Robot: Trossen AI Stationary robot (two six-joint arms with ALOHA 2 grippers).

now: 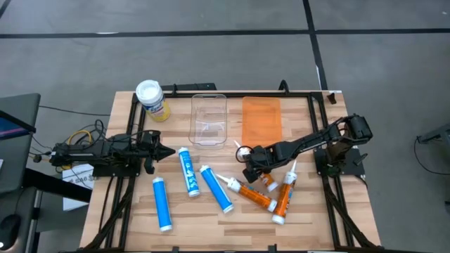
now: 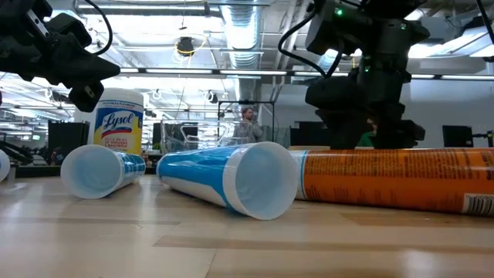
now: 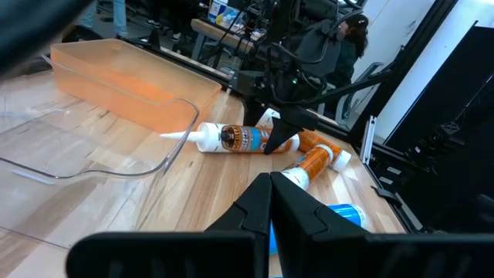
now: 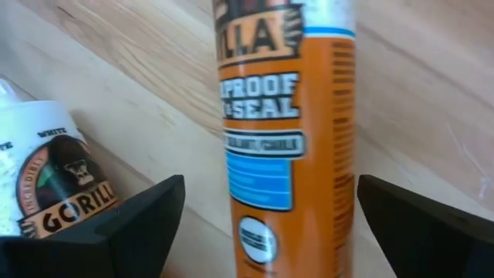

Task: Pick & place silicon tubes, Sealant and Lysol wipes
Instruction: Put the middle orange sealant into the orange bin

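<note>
My right gripper picks up the orange sealant tube by its labelled body (image 1: 268, 182) next, to place it in the orange tray (image 1: 261, 119).
Three orange sealant tubes lie on the table at the right: one (image 1: 268, 181) under my right gripper, one (image 1: 252, 192) nearer the middle, one (image 1: 283, 198) toward the near edge. Three blue silicone tubes (image 1: 188, 171) (image 1: 216, 188) (image 1: 162, 202) lie left of them. The Lysol wipes canister (image 1: 151, 98) stands at the far left. My right gripper (image 4: 270, 224) is open and low over an orange tube (image 4: 285, 116), one finger on each side and apart from it. My left gripper (image 3: 270, 202) is shut and empty above the table's left (image 1: 166, 152).
A clear tray (image 1: 209, 118) and an orange tray (image 1: 261, 119) sit side by side at the table's far middle. A second Gorilla tube (image 4: 46, 193) lies close beside my right gripper's finger. Cables and a box lie off the table's left edge (image 1: 77, 140).
</note>
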